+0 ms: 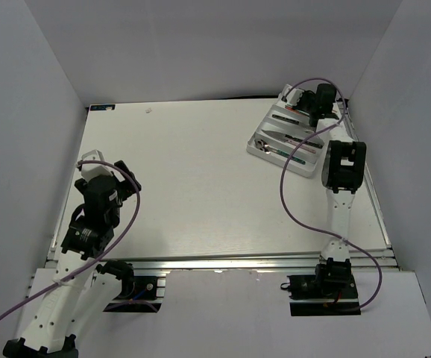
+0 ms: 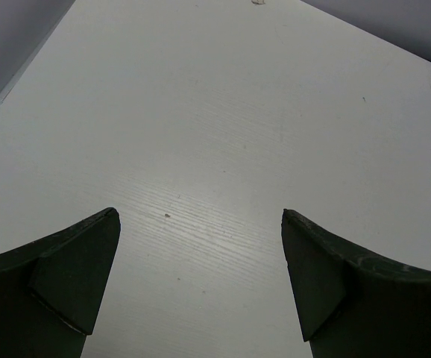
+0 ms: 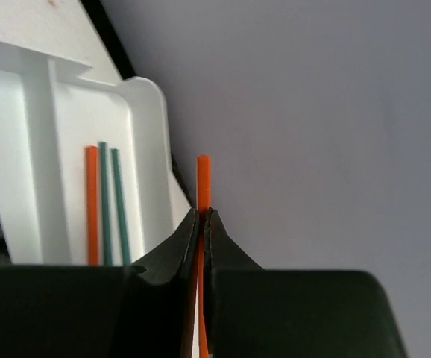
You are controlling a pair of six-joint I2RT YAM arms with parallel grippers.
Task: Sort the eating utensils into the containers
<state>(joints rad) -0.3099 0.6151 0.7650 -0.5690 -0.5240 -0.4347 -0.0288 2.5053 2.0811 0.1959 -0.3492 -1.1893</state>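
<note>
My right gripper has the chopstick above the tray's outermost slot, but still high, so it would drop into the tray (image 3: pixel 152 134) from there if I opened now; I should lower it about 6 cm first.
The white cutlery tray (image 1: pixel 275 127) lies at the table's far right, with utensils in its slots. My right gripper (image 1: pixel 299 104) is over the tray's far end. In the right wrist view it (image 3: pixel 203 212) is shut on a red-orange chopstick (image 3: pixel 203 179), whose tip sticks out past the fingertips, beyond the tray's rim (image 3: pixel 152 134). The outermost slot holds one red-orange chopstick (image 3: pixel 92 201) and two dark green chopsticks (image 3: pixel 112 201). My left gripper (image 1: pixel 90 160) is open and empty over bare table at the left; its fingers (image 2: pixel 81 261) stand wide apart.
The right and back walls stand close to the tray. A small white speck (image 1: pixel 149 110) lies near the table's far edge. The table's left edge (image 2: pixel 7 93) shows in the left wrist view.
</note>
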